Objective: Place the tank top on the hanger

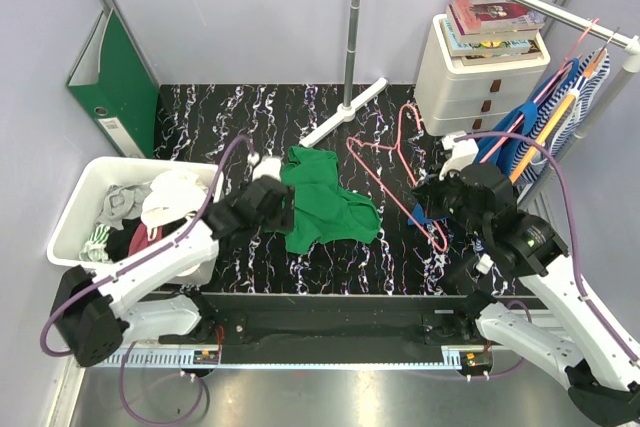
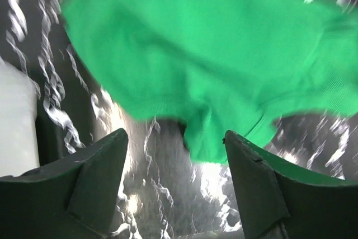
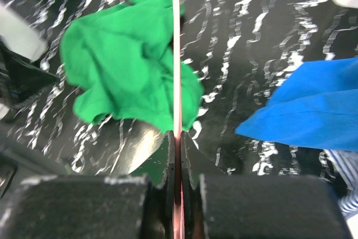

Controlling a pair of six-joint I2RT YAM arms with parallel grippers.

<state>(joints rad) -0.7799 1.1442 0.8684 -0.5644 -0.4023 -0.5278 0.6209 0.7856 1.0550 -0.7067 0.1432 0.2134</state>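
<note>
My left gripper needs to grab the tank top next by the fold at its edge (image 1: 296, 243) (image 2: 205, 140), so that the opening stays free for the hanger's arm.
The bright green tank top (image 1: 325, 202) lies crumpled on the black marbled table. In the left wrist view the tank top (image 2: 212, 54) fills the upper part. A fold of its edge hangs down between the spread fingers (image 2: 103, 166), close to the right one. My left gripper (image 2: 176, 155) is open above the top's left edge with nothing pinched. The thin pink hanger (image 1: 398, 157) lies right of the top. My right gripper (image 3: 177, 138) is shut on the hanger (image 3: 177, 54) wire, near its lower corner, which shows just below the right gripper (image 1: 432, 209) from above.
A white bin (image 1: 85, 197) of clothes stands at the left with a green binder (image 1: 115, 82) behind it. A white drawer unit (image 1: 480, 77) with books is at the back right. Blue and striped garments (image 1: 545, 127) hang on a rail there. A rack pole (image 1: 352, 27) stands behind the tank top.
</note>
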